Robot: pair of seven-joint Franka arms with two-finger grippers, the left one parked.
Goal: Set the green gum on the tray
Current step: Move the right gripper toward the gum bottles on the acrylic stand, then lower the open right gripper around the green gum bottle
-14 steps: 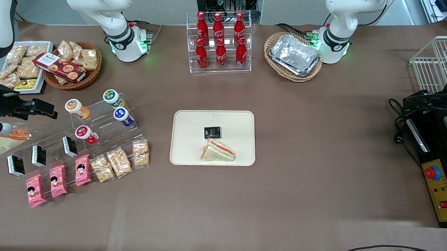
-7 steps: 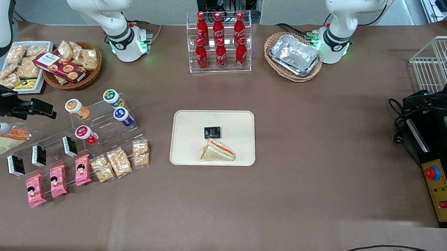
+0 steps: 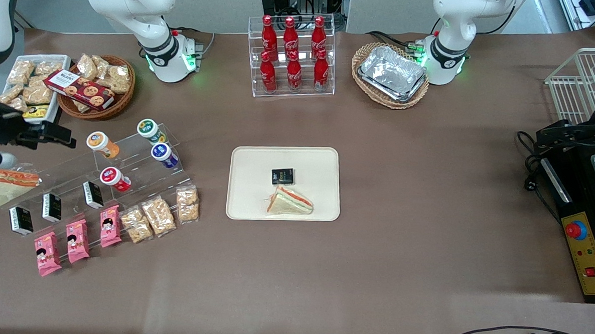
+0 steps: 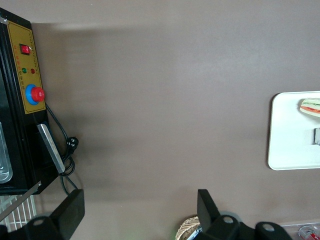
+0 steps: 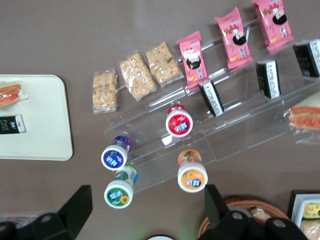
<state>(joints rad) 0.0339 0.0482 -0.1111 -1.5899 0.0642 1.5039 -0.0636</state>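
Note:
I should next grip the gum by the gum's green lid [image 3: 147,128], since the lid sticks out free while the blue-lidded canister [image 3: 164,154] sits close against the gum's body.
The green gum [image 3: 148,129] is a small canister with a dark green lid, lying on the highest step of a clear acrylic stand [image 3: 76,172], beside the orange-lidded canister [image 3: 100,142]. In the right wrist view the green gum [image 5: 119,193] lies below and between the spread fingers, closer to one of them. My gripper [image 3: 52,137] hangs high over the working arm's end of the table, off to the side of the stand. The gripper [image 5: 147,200] is open and holds nothing. The beige tray [image 3: 257,165] sits mid-table with a sandwich [image 3: 290,202] and a small black packet [image 3: 282,176] on it.
Blue-lidded [image 3: 162,152] and red-lidded [image 3: 111,176] canisters share the stand with black packets and pink snack packs [image 3: 77,240]. Cracker bags [image 3: 159,215] lie beside them. A wrapped sandwich [image 3: 5,187] and a cookie basket [image 3: 95,85] sit near the gripper. A cola bottle rack [image 3: 292,56] stands farther back.
The gripper has drifted a little farther from the front camera, off the wrapped sandwich and toward the canisters' row. Nothing on the table has moved.

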